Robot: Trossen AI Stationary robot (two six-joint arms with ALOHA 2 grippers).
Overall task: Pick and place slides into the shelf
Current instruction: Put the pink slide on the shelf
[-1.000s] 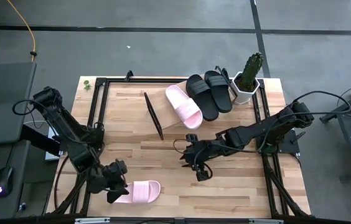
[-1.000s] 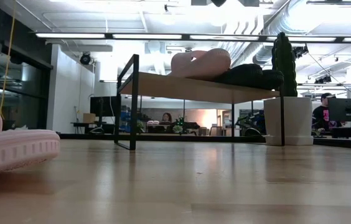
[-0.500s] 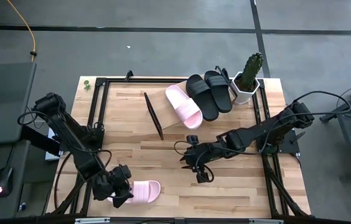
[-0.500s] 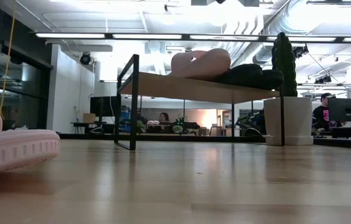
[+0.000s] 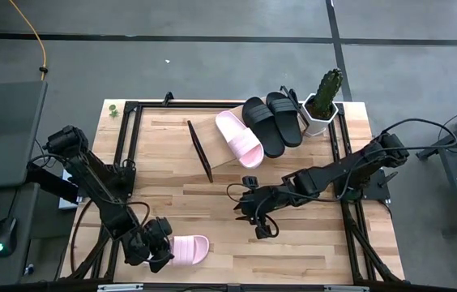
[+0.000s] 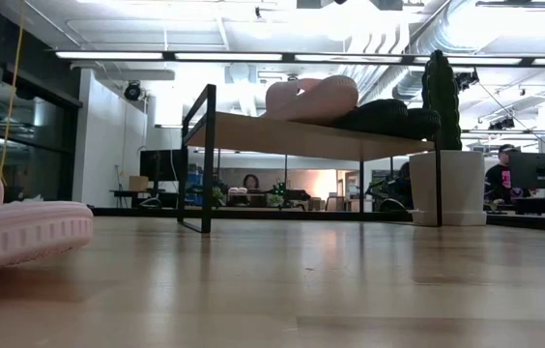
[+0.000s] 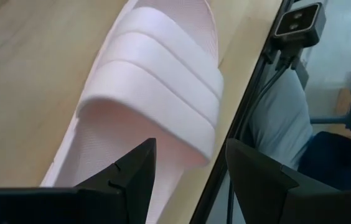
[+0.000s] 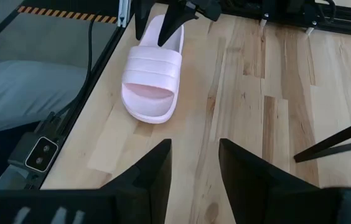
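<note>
Both fingers sit short of the strap's side edge (image 7: 201, 150), so my left gripper needs to move toward the strap before it closes on the pink slide (image 7: 110, 155).
One pale pink slide (image 5: 190, 250) lies flat on its sole near the table's near-left corner; it also shows in the low view (image 6: 16, 232) and the right wrist view (image 8: 152, 74). My left gripper (image 5: 157, 246) is open at its heel end (image 7: 132, 149), one finger over the footbed and one at the slide's side by the table edge. The other pink slide (image 5: 239, 138) and two black slides (image 5: 273, 122) rest on the shelf (image 5: 212, 166), a light-wood plank seen from the side in the low view (image 6: 301, 137). My right gripper (image 5: 262, 225) hangs open over mid-table. My left gripper (image 7: 191, 146) comes at the pink slide's heel end from the table's left, slanting down, fingers pointing along the slide. I cannot tell whether either finger touches it. The slide lies flat on the table.
A white pot with a cactus (image 5: 321, 109) stands at the shelf's right end. A dark metal frame (image 5: 127, 146) runs along the table's sides. Bare wood (image 5: 212, 211) lies between the pink slide and the shelf.
My left gripper has moved toward the table's near edge and a little to the right, coming over the pink slide's heel end so that less of the slide shows from above. The slide has stayed where it was.
</note>
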